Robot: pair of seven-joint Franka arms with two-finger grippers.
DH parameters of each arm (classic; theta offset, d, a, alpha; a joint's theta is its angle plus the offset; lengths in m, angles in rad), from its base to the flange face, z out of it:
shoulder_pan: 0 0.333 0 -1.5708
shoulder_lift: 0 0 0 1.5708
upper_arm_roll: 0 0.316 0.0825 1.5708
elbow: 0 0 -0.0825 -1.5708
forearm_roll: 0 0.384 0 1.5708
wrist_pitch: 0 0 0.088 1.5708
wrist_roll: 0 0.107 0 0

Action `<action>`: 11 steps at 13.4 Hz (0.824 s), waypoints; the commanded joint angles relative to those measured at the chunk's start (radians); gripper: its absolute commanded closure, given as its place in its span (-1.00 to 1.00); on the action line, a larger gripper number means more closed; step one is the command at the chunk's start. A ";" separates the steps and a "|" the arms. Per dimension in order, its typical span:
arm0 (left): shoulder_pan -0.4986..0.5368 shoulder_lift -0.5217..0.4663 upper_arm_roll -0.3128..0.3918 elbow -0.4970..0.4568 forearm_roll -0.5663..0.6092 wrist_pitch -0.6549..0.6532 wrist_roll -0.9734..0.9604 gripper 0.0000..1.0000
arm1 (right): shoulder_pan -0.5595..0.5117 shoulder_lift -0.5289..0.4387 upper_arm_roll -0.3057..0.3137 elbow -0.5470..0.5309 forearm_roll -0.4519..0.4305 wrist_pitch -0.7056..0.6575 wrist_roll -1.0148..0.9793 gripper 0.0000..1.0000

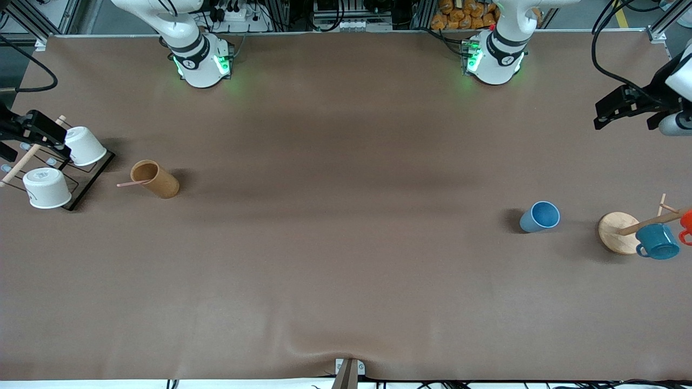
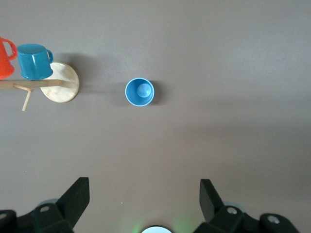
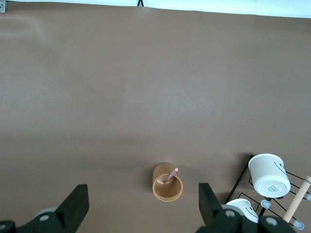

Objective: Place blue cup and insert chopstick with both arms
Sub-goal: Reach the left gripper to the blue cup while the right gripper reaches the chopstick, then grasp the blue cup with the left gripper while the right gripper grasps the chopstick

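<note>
I will pick up the blue cup by its rim (image 1: 545, 205) with my left gripper next, to place it on the tabletop for the chopstick (image 1: 128, 184).
The blue cup (image 1: 539, 216) stands upright on the brown table toward the left arm's end; it also shows in the left wrist view (image 2: 140, 92), empty. The pale-pink chopstick (image 1: 128, 184) leans out of a tan-brown cup (image 1: 155, 179) toward the right arm's end, also seen in the right wrist view (image 3: 171, 175). My left gripper (image 1: 600, 116) hangs high over the table's edge at the left arm's end, open and empty (image 2: 144, 191). My right gripper (image 1: 54, 140) hangs over the white-cup rack, open and empty (image 3: 143, 194).
A black wire rack (image 1: 86, 181) holds two white cups (image 1: 84, 145) beside the tan cup (image 3: 167, 182). A wooden mug stand (image 1: 616, 232) carries a teal mug (image 1: 657, 241) and an orange mug (image 1: 686, 221) beside the blue cup.
</note>
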 commanded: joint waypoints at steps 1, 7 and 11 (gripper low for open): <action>0.004 0.059 0.006 -0.075 -0.011 0.090 0.021 -1.00 | 0.012 0.057 -0.002 0.016 0.015 0.017 0.010 -1.00; 0.088 0.123 0.006 -0.460 -0.007 0.662 0.172 -1.00 | 0.001 0.171 0.000 0.014 0.009 0.007 -0.008 -1.00; 0.125 0.273 0.005 -0.470 -0.007 0.791 0.178 -1.00 | -0.016 0.178 -0.003 0.004 0.006 -0.039 -0.023 -1.00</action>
